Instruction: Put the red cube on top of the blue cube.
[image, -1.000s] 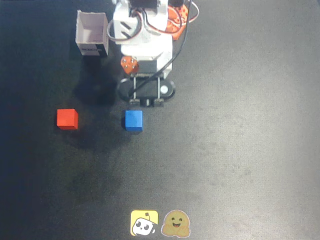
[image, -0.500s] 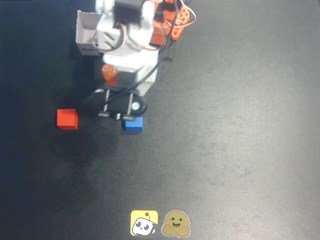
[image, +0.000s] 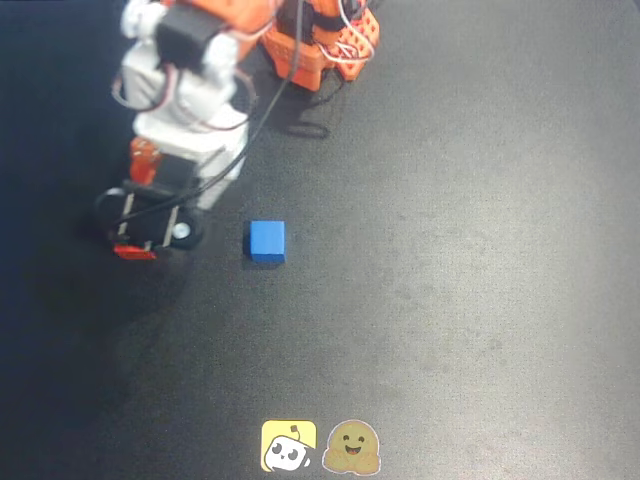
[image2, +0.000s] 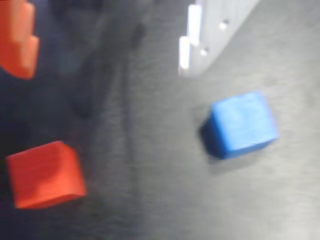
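Note:
The gripper next needs to grab the red cube by its sides, so that the red cube's bottom stays free to rest on the blue cube (image: 266, 241).
The red cube (image2: 45, 174) lies on the dark table at the lower left of the wrist view, on the side of the orange finger (image2: 18, 39). In the overhead view the arm's head covers most of it, and only a sliver of the red cube (image: 133, 252) shows. The blue cube (image: 266, 241) stands alone to the right of the arm; the wrist view has the blue cube (image2: 242, 125) at mid right. My gripper (image2: 102, 67) hangs above the table, open, with nothing between its orange and white fingers. In the overhead view the gripper (image: 140, 238) is over the red cube.
The arm's orange base (image: 320, 40) stands at the top of the overhead view, with cables trailing from it. Two stickers (image: 289, 446) lie at the bottom edge. Bare dark table (image: 470, 250) stretches to the right of the blue cube.
The arm has swung left, from above the blue cube to above the red cube. It now covers most of the red cube and the white box. Neither cube has moved.

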